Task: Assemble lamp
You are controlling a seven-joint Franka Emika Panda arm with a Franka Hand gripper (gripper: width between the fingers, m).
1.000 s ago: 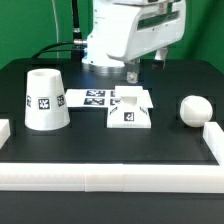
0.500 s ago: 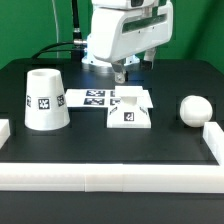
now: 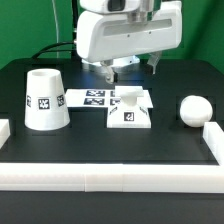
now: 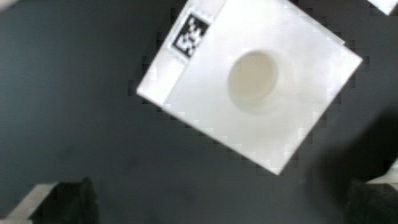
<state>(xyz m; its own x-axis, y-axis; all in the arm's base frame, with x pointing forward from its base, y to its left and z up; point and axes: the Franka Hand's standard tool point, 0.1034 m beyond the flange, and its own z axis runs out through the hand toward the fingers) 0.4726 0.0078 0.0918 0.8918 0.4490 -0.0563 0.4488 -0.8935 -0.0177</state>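
The gripper's fingers stop above and behind the lamp base's raised top and would miss the lamp base if they closed now, so the gripper should go lower before it closes.
The low square lamp base (image 3: 130, 110) lies in the middle of the black table, tag facing front. In the wrist view the base (image 4: 249, 80) shows its round socket and a tag at one edge. The tapered shade (image 3: 45, 100) stands at the exterior view's left. The round bulb (image 3: 194, 109) lies at the exterior view's right. My gripper (image 3: 133, 68) hangs above and just behind the base. It is open and empty, with its dark fingertips (image 4: 63, 205) wide apart in the wrist view (image 4: 222, 205).
The marker board (image 3: 88, 98) lies flat just behind the base. A long white rail (image 3: 110, 176) borders the table's front, with short ends at the left (image 3: 4, 130) and right (image 3: 212, 136).
My gripper has shifted toward the exterior view's left and looms larger. The shade, base and bulb have not moved.
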